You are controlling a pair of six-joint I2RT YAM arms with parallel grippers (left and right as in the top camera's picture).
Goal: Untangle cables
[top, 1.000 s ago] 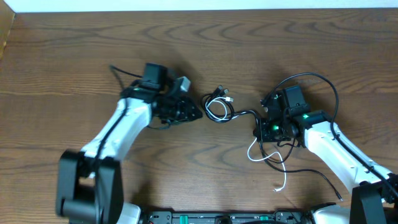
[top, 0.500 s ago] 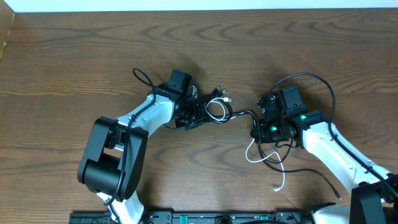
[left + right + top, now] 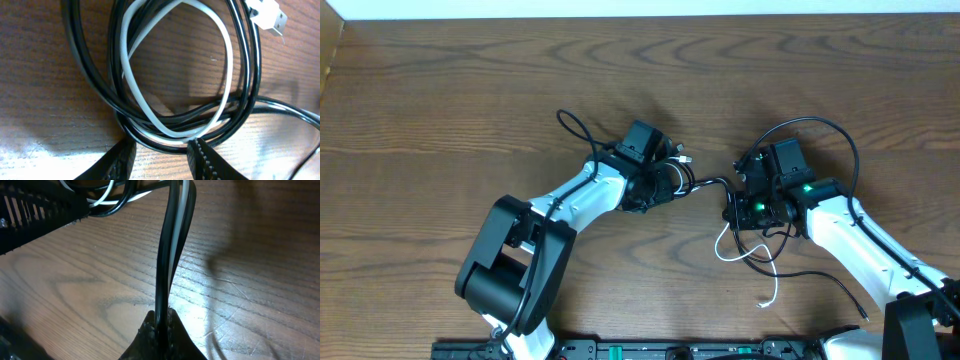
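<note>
My left gripper should next grab the black cords at the coil's lower edge (image 3: 682,192). The white cable then stays free to be untangled from them.
A tangle of thin black cables and one white cable (image 3: 682,178) lies mid-table. In the left wrist view the coiled black cords (image 3: 95,85) and white cord (image 3: 227,75) fill the frame, a white plug (image 3: 267,12) at top right. My left gripper (image 3: 665,185) is open, its fingertips (image 3: 202,157) at the coil's lower edge (image 3: 162,150). My right gripper (image 3: 735,208) is shut on a black cable and the white cable (image 3: 172,255), which rise from its jaws (image 3: 161,325). The white cable's loose end (image 3: 772,290) trails toward the front.
The wooden table (image 3: 440,100) extends all round. The right arm's thicker black wire (image 3: 840,135) loops behind it. A black wire (image 3: 575,128) arcs off the left arm. A light edge (image 3: 620,8) runs along the far side.
My left gripper has swept right from the table's left-centre onto the cable coil. The right gripper has stayed put, holding its cables.
</note>
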